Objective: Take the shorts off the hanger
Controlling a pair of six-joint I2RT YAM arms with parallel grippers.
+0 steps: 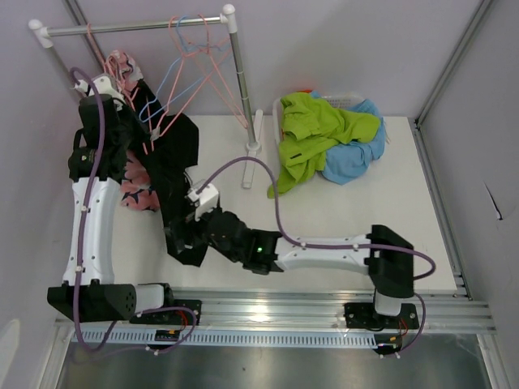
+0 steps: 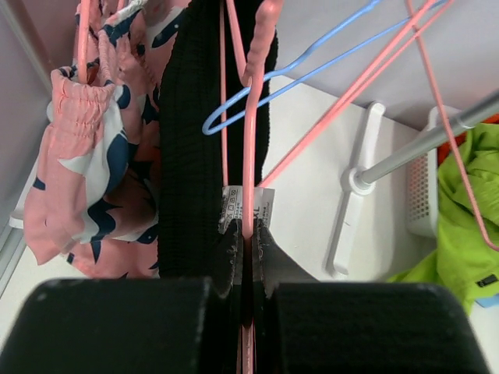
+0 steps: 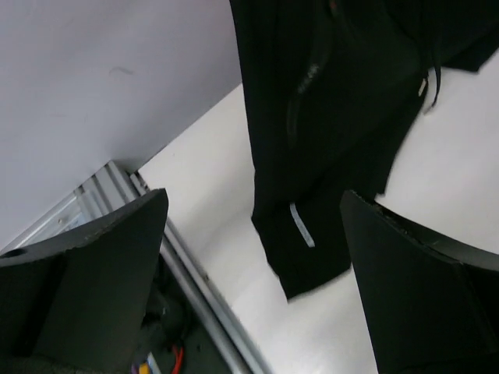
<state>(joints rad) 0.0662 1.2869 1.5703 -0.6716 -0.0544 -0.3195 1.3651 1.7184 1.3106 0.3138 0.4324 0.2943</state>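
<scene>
The black shorts (image 1: 174, 166) need to be grabbed next by a fold of their hanging lower part, above the hem, with my right gripper, so that the waistband of the shorts stays free to slide off the hanger.
The black shorts (image 1: 174, 166) hang on a pink hanger (image 1: 154, 121) and reach down to the table. My left gripper (image 1: 139, 113) is raised beside the rack and shut on that hanger's wire (image 2: 251, 195), next to the black waistband (image 2: 191, 156). My right gripper (image 1: 185, 239) is open at the shorts' lower hem; in its wrist view the black cloth (image 3: 327, 117) hangs between the spread fingers (image 3: 101, 265), untouched. The pink shorts with dark-blue shapes (image 2: 86, 156) hang at the left. Lime green (image 1: 320, 130), light blue (image 1: 357, 158) and a sliver of orange (image 1: 304, 93) shorts lie in the basket.
The clothes rack's rod (image 1: 138, 27) carries empty pink and blue hangers (image 1: 190, 57); its right post (image 1: 241, 81) and foot (image 1: 255, 138) stand mid-table. A white basket (image 1: 345, 100) sits at the back right. Walls close in on both sides, with a metal rail (image 1: 324, 312) along the near edge.
</scene>
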